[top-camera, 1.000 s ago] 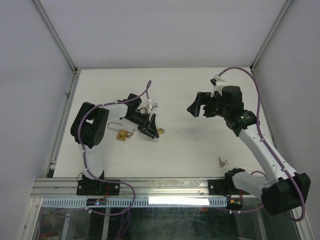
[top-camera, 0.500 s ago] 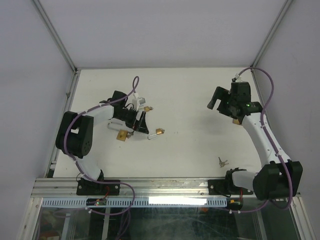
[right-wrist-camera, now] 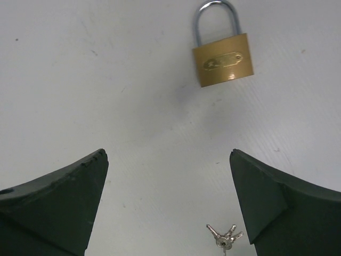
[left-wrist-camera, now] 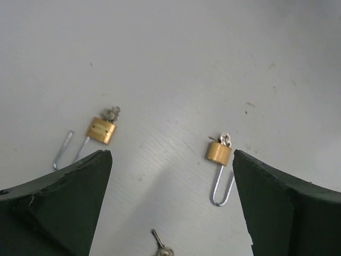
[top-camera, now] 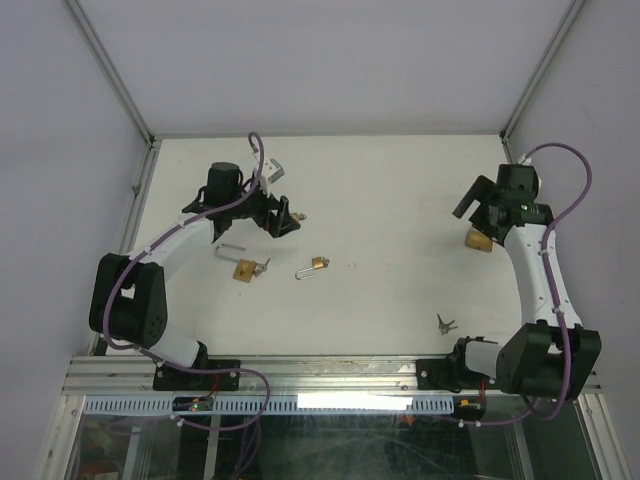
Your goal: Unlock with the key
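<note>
The robot's right gripper next has to pick up the bigger padlock by the sides of its brass body, so that its closed shackle stays free for the left gripper to grab for unlocking.
Three small brass padlocks lie on the white table. One padlock has a key ring at its base and its long shackle swung out. Another padlock also carries a key, and one leg of its shackle appears free. My left gripper hovers open near them, holding nothing, and the third brass padlock with a key in it lies in front of it. My right gripper hangs open at the far right over a bigger padlock with its shackle closed.
A bunch of keys lies near the table's front edge, close to the right arm's base. Grey walls and metal rails close in the table's left, back and right sides.
My left gripper opened, left a small padlock on the table and drew up and slightly back. The right arm swung away to the table's right side.
</note>
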Available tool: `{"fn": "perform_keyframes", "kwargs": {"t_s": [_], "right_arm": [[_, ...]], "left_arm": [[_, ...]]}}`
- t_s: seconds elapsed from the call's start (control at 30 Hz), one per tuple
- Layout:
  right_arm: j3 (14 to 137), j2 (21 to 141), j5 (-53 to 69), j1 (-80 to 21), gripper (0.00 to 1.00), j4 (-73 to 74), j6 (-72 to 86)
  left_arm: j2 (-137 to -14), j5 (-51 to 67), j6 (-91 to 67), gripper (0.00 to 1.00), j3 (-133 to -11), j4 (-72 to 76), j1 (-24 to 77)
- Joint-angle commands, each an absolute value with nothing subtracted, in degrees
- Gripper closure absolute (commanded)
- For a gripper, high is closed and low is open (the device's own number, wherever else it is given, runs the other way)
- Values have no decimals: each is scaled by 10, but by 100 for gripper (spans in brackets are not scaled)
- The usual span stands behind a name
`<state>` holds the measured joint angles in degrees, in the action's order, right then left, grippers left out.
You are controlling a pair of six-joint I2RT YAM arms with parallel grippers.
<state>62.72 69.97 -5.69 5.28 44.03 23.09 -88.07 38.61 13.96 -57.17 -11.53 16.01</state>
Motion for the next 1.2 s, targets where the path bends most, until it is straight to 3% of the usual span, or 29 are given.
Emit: {"fn": "perform_keyframes", "kwargs": {"t_s": [0.0, 0.2, 0.37, 0.63, 0.97, 1.17], "right_arm": [[657, 710, -120, 78, 0, 473, 222], [668, 765, -92, 169, 0, 491, 193], [696, 846, -32, 204, 0, 499, 144], [760, 982, -30, 196, 9, 526, 93], [795, 1050, -55, 151, 0, 491, 30], [825, 1116, -77, 138, 2, 503, -19]], "left_arm": [[-835, 372, 36, 1, -543, 135, 156], [-763, 325, -107, 1, -382, 419, 157], [-747, 191, -205, 1, -359, 345, 158], [-748, 123, -117, 1, -347, 284, 157], [-760, 169, -106, 1, -351, 261, 157], [-780, 166, -89, 1, -373, 255, 158]]}}
